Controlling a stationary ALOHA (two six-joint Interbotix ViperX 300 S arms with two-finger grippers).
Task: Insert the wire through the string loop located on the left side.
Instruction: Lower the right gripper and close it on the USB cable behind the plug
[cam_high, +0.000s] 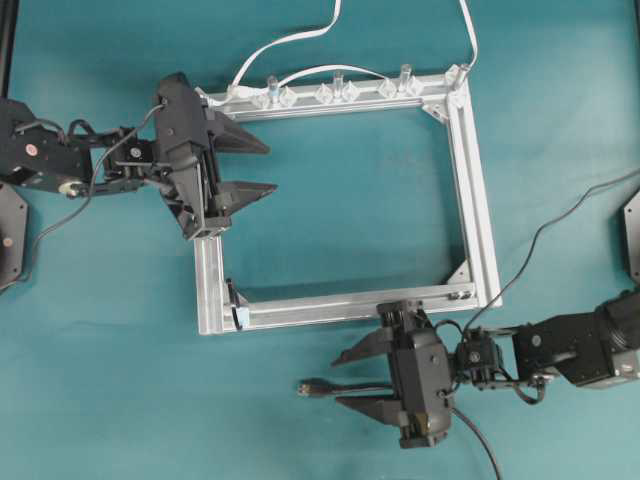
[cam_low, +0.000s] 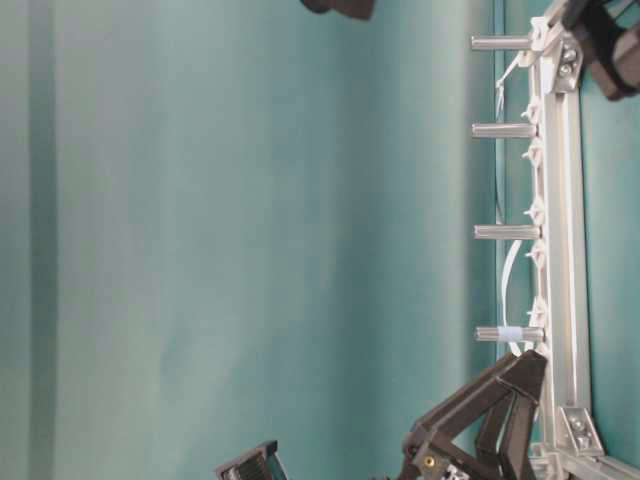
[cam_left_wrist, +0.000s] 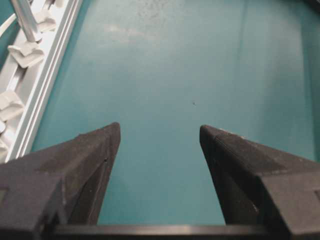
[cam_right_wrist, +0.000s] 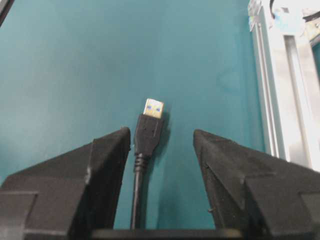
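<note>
The wire needs to go through the string loop. My right gripper should pick it up next, just behind its black plug.
The wire (cam_high: 310, 388) is a thin black cable lying on the teal table in front of the frame, its black plug (cam_right_wrist: 148, 132) ending in a metal tip. My right gripper (cam_high: 337, 380) is open and straddles it. In the right wrist view the cable lies between the fingers (cam_right_wrist: 107, 160), closer to the left one, and the right gripper (cam_right_wrist: 161, 135) is not closed on it. The string loop (cam_high: 235, 298) stands at the frame's front left corner, with a pale-blue tab (cam_high: 241, 318) at its base. My left gripper (cam_high: 270, 168) is open and empty over the frame's far left corner.
A rectangular aluminium frame (cam_high: 475, 200) lies on the table. Its far rail (cam_high: 350, 100) carries clear clips (cam_left_wrist: 27, 52), upright posts and a white cable (cam_high: 290, 40). Inside the frame is bare teal table (cam_left_wrist: 165, 65).
</note>
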